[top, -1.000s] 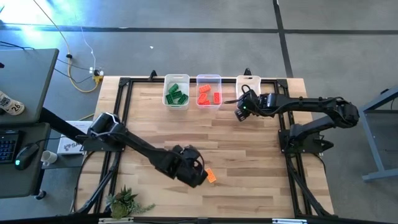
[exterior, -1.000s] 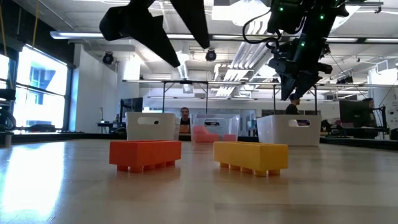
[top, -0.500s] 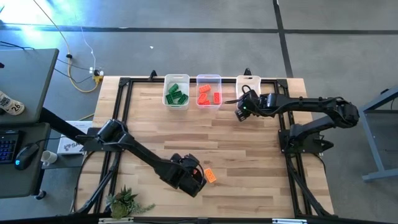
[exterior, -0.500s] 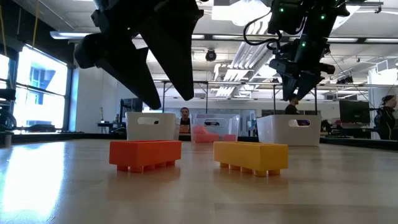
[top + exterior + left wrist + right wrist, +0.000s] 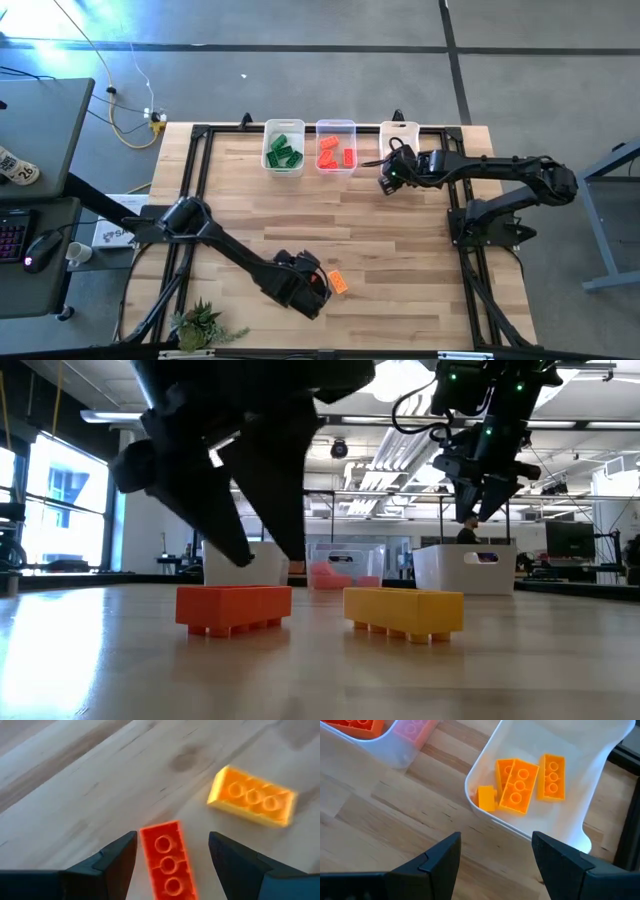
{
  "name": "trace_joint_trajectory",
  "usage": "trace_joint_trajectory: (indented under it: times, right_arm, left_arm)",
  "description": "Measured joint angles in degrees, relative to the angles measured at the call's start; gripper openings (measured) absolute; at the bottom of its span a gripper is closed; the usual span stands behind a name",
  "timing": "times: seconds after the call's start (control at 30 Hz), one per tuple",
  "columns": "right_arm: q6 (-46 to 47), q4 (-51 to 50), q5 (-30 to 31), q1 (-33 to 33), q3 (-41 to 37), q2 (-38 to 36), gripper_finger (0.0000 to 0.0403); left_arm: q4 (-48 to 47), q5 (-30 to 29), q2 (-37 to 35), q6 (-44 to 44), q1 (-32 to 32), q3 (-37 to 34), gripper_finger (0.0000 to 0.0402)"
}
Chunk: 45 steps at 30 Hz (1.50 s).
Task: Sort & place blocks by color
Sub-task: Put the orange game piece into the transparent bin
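The fingers of my left gripper are above the red-orange brick (image 5: 167, 865) and would miss the brick if they closed now. My left gripper needs to go lower before it closes on the brick.
A red-orange brick (image 5: 167, 865) lies flat on the table, studs down, and a yellow-orange brick (image 5: 251, 797) lies a little beyond it. In the low view the two stand side by side, the red-orange brick (image 5: 233, 607) and the yellow-orange brick (image 5: 403, 610). My left gripper (image 5: 172, 837) is open, pointing steeply down, with one finger on either side of the red-orange brick and just above it (image 5: 265, 560), touching nothing. My right gripper (image 5: 495, 855) hangs open over the table beside the white bin (image 5: 399, 135), which holds orange bricks (image 5: 520, 782).
Three small bins stand in a row at the table's far edge: one with green bricks (image 5: 284, 150), one with red bricks (image 5: 336, 152) and the white one at the right. A small plant (image 5: 200, 325) sits at the near left corner. Bare wood lies between the arms.
My left gripper has come down from well above the table until its open fingers stand just over the red-orange brick, and it has shifted a little toward the near edge. The bricks and my right gripper have stayed put.
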Motion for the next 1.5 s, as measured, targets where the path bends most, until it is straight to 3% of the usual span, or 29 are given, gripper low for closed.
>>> trace_joint_trajectory:
  times: [0.63,1.1,1.5]
  right_arm:
    - [0.4,-1.0,-0.2,0.0,0.0,0.0,0.0233]
    - [0.4,-0.9,-0.8,0.0,0.0,0.0,0.0233]
    - [1.8,-0.2,-0.3,5.9,0.0,0.0,0.0233]
  left_arm:
    - [-0.7,4.1,4.5,-0.2,-0.4,-0.1,0.0232]
    - [-0.2,5.0,4.4,7.9,-0.1,0.0,0.0112]
    - [-2.1,5.6,0.8,15.5,2.6,-0.3,0.0112]
